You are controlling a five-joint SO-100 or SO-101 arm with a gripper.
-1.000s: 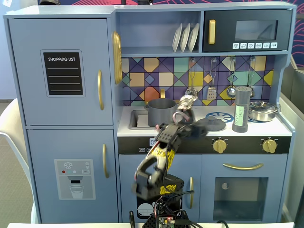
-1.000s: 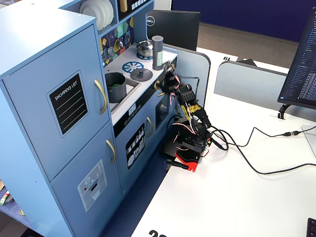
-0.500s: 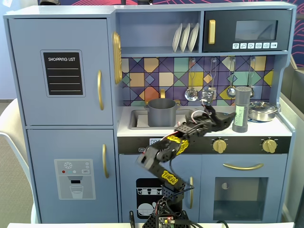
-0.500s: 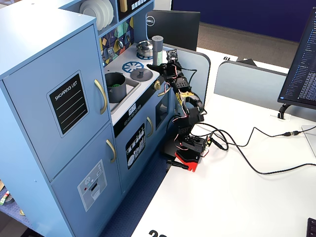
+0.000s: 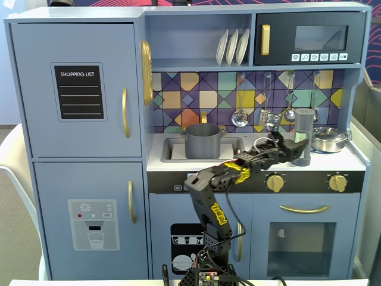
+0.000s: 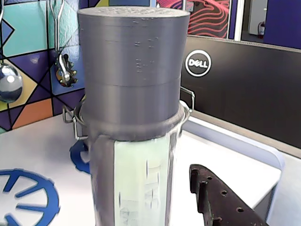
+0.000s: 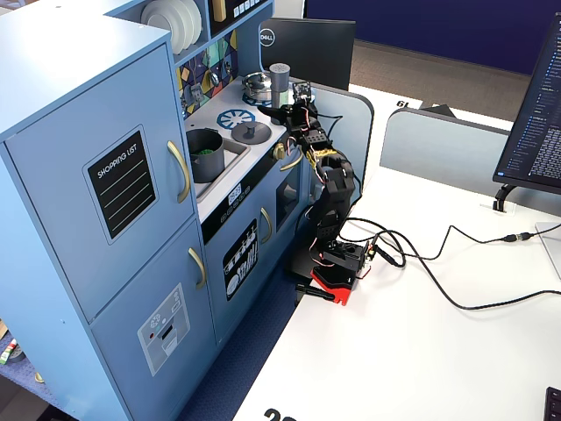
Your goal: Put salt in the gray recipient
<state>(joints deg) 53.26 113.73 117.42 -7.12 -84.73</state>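
My gripper is going to grab the salt shaker by its labeled body (image 5: 303, 138) next, below the shaker's cap. Then it can put salt in the gray recipient (image 5: 203, 140).
The salt shaker (image 5: 304, 132) stands upright on the right of the toy stove top, gray with a pale green label. It fills the wrist view (image 6: 134, 94). My gripper (image 5: 296, 146) is open at the shaker's lower half. One black finger (image 6: 217, 200) shows to its right with a gap between them; the other finger is hidden. The gray recipient (image 5: 203, 140), a matte gray pot, stands in the sink to the left; the side fixed view (image 7: 204, 154) shows something green inside it. The shaker also shows in that view (image 7: 280, 82).
A shiny steel pan (image 5: 329, 139) sits right behind the shaker. A flat gray lid with a knob (image 7: 249, 132) lies on the stove between sink and shaker. Utensils (image 5: 240, 114) hang on the tiled back wall. A Dell monitor (image 6: 244, 89) stands beyond the counter's end.
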